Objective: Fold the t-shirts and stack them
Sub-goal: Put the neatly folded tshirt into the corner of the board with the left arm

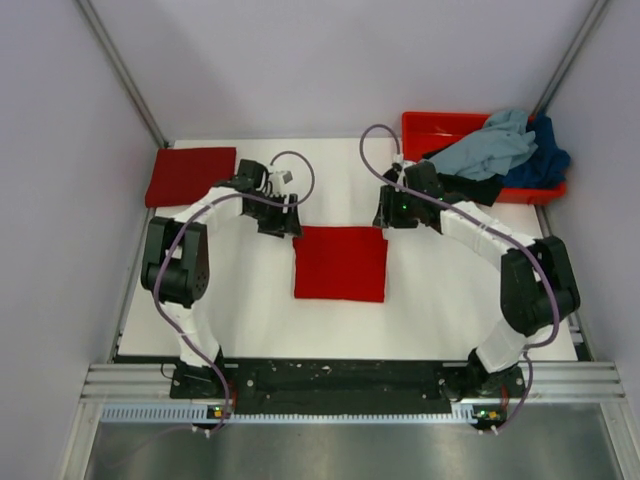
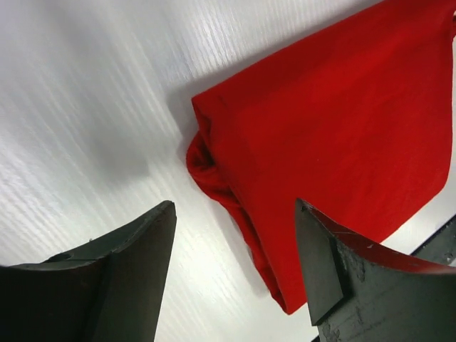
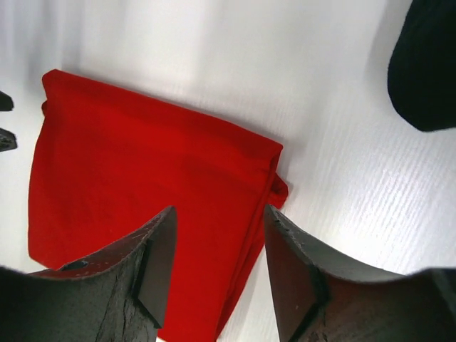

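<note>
The bright red t-shirt's folded side by the far corner nearest the darker t-shirt point(image 1: 190, 175) needs to be grabbed next by my left gripper, to stack the bright red t-shirt there.
A bright red t-shirt point(image 1: 340, 262), folded to a neat rectangle, lies flat mid-table. My left gripper point(image 1: 277, 222) hovers open and empty just above its far left corner point(image 2: 214, 153). My right gripper point(image 1: 392, 213) hovers open and empty above its far right corner point(image 3: 274, 167). A darker red folded t-shirt point(image 1: 190, 175) lies at the far left. A grey-blue t-shirt point(image 1: 487, 147), a black one point(image 1: 478, 188) and a dark blue one point(image 1: 543, 158) are heaped in the tray.
The red-orange plastic tray point(image 1: 432, 127) stands at the far right corner, cloth spilling over its near rim. Grey walls close in the table on left, right and back. A dark shape point(image 3: 424, 64) shows at the right wrist view's top right.
</note>
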### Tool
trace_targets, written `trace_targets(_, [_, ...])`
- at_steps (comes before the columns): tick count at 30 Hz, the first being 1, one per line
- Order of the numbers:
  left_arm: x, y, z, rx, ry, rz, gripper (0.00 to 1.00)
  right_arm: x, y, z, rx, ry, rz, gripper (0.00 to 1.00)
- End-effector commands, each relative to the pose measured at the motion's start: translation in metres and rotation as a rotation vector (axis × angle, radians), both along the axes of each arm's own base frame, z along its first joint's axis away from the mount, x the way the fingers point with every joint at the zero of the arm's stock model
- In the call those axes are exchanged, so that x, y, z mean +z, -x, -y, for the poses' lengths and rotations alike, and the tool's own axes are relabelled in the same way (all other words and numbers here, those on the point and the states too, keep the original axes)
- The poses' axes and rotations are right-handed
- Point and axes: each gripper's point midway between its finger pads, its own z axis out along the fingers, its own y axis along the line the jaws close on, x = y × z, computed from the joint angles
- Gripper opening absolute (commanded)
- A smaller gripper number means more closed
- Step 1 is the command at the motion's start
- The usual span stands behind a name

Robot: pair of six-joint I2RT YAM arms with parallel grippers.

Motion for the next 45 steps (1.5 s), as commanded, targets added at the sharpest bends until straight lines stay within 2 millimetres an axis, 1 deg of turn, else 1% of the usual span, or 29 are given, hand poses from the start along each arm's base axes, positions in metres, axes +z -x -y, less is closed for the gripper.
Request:
trace_targets(1, [-0.011,0.004,0.013,0.006,0.073,-0.06,0.71,0.001,0.011,0.016,-0.029,0.037,-0.003,0.52])
trace_targets(2, [-0.014,0.004,0.014,0.009,0.076,-0.075,0.71,-0.004,0.014,0.017,-0.027,0.044,-0.015,0.52])
trace_targets(6, [-0.03,0.009,0.019,0.008,0.088,-0.132,0.7,-0.007,0.023,0.02,-0.018,0.051,-0.023,0.52])
trace_targets(9, [-0.039,0.018,0.036,-0.029,0.125,-0.182,0.68,-0.002,0.025,0.023,-0.02,0.055,-0.006,0.52])
trace_targets(10, [-0.04,0.021,0.043,-0.044,0.146,-0.203,0.65,0.001,0.026,0.023,-0.016,0.052,0.001,0.52])
trace_targets(11, [-0.043,0.026,0.049,-0.055,0.168,-0.232,0.61,0.005,0.027,0.023,-0.016,0.047,0.011,0.52])
trace_targets(12, [-0.041,0.027,0.053,-0.064,0.196,-0.25,0.52,0.009,0.027,0.024,-0.018,0.047,0.023,0.53])
trace_targets(13, [-0.043,0.029,0.056,-0.067,0.216,-0.272,0.4,0.012,0.028,0.026,-0.018,0.049,0.034,0.54])
trace_targets(14, [-0.042,0.029,0.057,-0.071,0.236,-0.286,0.18,0.014,0.028,0.029,-0.027,0.055,0.045,0.59])
trace_targets(15, [-0.039,0.026,0.056,-0.066,0.252,-0.287,0.0,0.016,0.03,0.031,-0.03,0.06,0.052,0.72])
trace_targets(16, [-0.034,0.023,0.053,-0.054,0.271,-0.284,0.0,0.018,0.03,0.033,-0.034,0.062,0.058,0.84])
trace_targets(17, [-0.028,0.017,0.051,-0.046,0.281,-0.266,0.0,0.019,0.032,0.035,-0.034,0.063,0.063,0.98])
trace_targets(21, [0.001,-0.007,0.028,-0.047,0.23,-0.132,0.0,0.023,0.036,0.044,-0.042,0.082,0.087,0.99])
trace_targets(25, [0.015,-0.021,0.003,-0.065,0.169,-0.075,0.0,0.024,0.037,0.056,-0.066,0.127,0.115,0.99])
trace_targets(28, [0.01,-0.033,-0.023,-0.05,0.139,-0.083,0.0,0.025,0.039,0.06,-0.063,0.15,0.121,0.99])
trace_targets(31, [0.01,-0.052,-0.048,-0.05,0.076,-0.05,0.0,0.024,0.041,0.065,-0.064,0.174,0.121,0.99])
trace_targets(32, [0.007,-0.055,-0.057,-0.048,0.047,-0.063,0.0,0.024,0.042,0.067,-0.059,0.185,0.123,0.99])
trace_targets(34, [0.013,-0.07,-0.073,-0.042,0.017,-0.043,0.0,0.022,0.045,0.068,-0.048,0.198,0.116,0.99])
trace_targets(35, [0.016,-0.073,-0.076,-0.048,-0.007,-0.045,0.0,0.023,0.045,0.069,-0.036,0.207,0.12,0.99])
trace_targets(36, [0.022,-0.083,-0.096,-0.024,-0.031,-0.02,0.0,0.022,0.045,0.074,-0.048,0.234,0.122,0.99])
trace_targets(38, [0.034,-0.101,-0.116,-0.023,-0.13,0.06,0.0,0.021,0.046,0.077,-0.044,0.25,0.124,0.99])
trace_targets(41, [0.049,-0.128,-0.146,0.026,-0.281,0.165,0.0,0.02,0.046,0.077,-0.038,0.259,0.122,0.99])
trace_targets(43, [0.059,-0.141,-0.164,0.061,-0.37,0.213,0.0,0.021,0.046,0.078,-0.037,0.265,0.119,0.99])
trace_targets(45, [0.071,-0.152,-0.177,0.09,-0.436,0.264,0.0,0.022,0.046,0.078,-0.037,0.262,0.118,0.99])
